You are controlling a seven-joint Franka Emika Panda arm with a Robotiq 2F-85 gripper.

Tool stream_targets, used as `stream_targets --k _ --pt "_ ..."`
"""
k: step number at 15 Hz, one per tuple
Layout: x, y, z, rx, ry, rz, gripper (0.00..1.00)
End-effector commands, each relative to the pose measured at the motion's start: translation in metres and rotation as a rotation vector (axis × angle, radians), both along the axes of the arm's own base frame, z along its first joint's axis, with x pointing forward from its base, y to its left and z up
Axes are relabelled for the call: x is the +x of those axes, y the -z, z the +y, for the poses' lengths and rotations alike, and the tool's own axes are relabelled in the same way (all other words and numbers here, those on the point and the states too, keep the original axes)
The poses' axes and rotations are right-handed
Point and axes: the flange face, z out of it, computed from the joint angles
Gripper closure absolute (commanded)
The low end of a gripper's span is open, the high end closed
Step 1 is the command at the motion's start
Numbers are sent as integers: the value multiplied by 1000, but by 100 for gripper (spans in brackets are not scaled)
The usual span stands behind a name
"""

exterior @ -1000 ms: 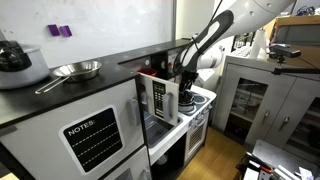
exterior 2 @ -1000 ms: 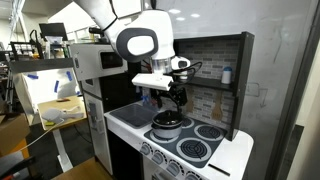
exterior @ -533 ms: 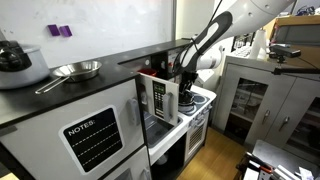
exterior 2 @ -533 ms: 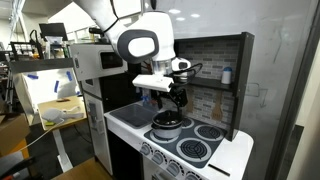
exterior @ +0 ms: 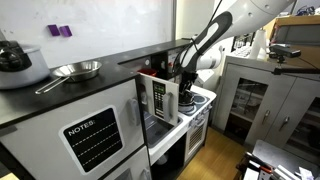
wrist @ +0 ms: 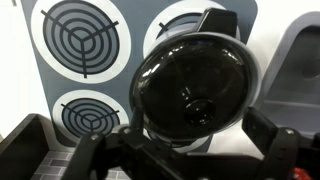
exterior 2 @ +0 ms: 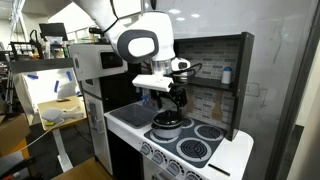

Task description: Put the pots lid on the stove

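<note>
My gripper grabs the lid's middle knob from above next, to lift the lid off its pot and set it flat on the stove (exterior 2: 192, 150).
The white toy stove (exterior 2: 192, 150) has dark round burners (wrist: 85, 36) and also shows in an exterior view (exterior: 201, 99). A small pot (exterior 2: 167, 125) stands on one burner with its dark domed lid (wrist: 195, 78) on it; the lid's knob is in the middle. My gripper (wrist: 185, 150) hangs just above the pot, open, with one finger on each side of the lid and nothing held. It shows in both exterior views (exterior 2: 172, 100) (exterior: 184, 84).
A grey recess (wrist: 296, 50) lies beside the burners. The toy kitchen's grey back wall and dark overhead shelf (exterior 2: 222, 62) stand close behind the stove. The long black countertop (exterior: 85, 88) holds a silver pan (exterior: 76, 70) and a silver pot with a dark lid (exterior: 14, 58).
</note>
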Motion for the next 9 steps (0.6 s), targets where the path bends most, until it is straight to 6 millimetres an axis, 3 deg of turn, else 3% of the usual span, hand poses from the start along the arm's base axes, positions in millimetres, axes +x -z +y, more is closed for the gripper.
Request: stream_targets --k 1,9 --pt "0 -3 1 2 -5 -6 0" --pt "0 0 3 0 -18 -1 0"
